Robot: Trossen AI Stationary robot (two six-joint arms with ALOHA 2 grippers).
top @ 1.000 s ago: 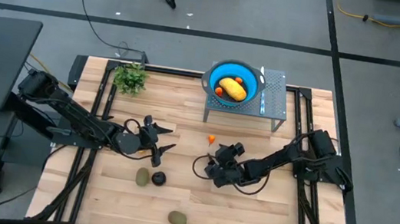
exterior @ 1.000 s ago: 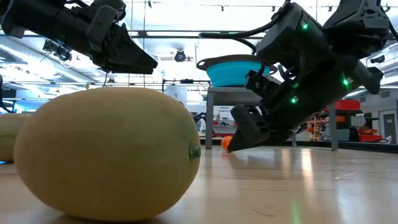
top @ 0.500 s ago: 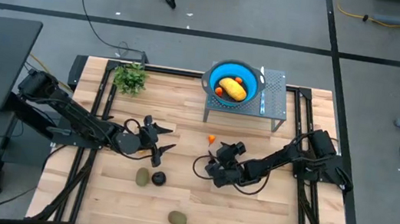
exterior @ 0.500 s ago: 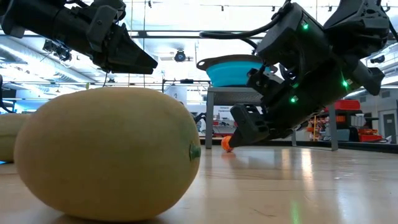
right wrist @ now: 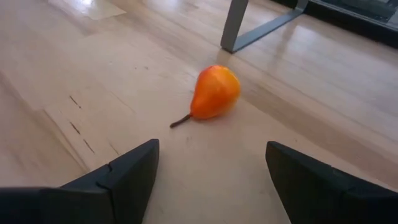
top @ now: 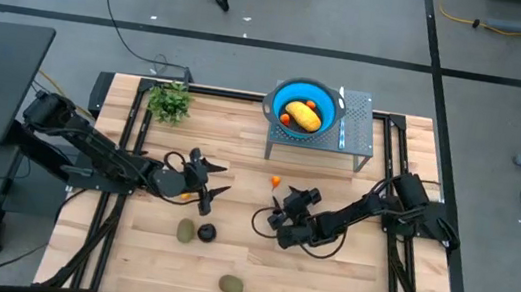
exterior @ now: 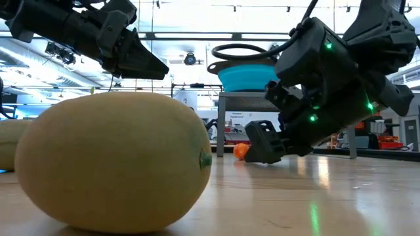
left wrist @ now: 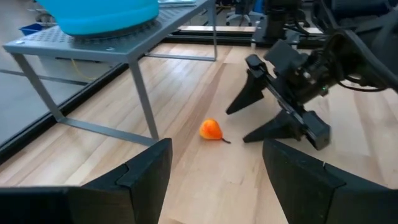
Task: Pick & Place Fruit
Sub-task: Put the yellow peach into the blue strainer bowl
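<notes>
The orange pear (top: 276, 180) lies on the tabletop ahead of both fingers, so closing now would miss. My right gripper moves forward toward it before it closes.
A small orange-red pear-shaped fruit (right wrist: 214, 91) lies on its side on the wooden table (top: 355, 269), in front of the grey stand. My right gripper (right wrist: 211, 155) is open, low over the table and pointing at the fruit from just short of it, also seen in the high view (top: 278, 212). My left gripper (top: 218, 182) hangs open above the table to the fruit's left, facing it (left wrist: 211, 129). A blue bowl (top: 320, 95) on the stand holds a yellow-orange piece (top: 302, 114). Two olive-green ovals (top: 186, 230) (top: 231, 284) and a blackish round (top: 207, 231) rest on the table.
The grey metal stand (top: 352, 138) with thin legs stands at the far middle, close behind the orange fruit. A leafy green plant (top: 169, 102) stands at the far left. Black rails (top: 129, 149) run along the table's left and right sides.
My right gripper has levelled out a little and sunk slightly toward the table, just short of the small orange fruit. Its fingers have stayed open. The fruit has not moved.
</notes>
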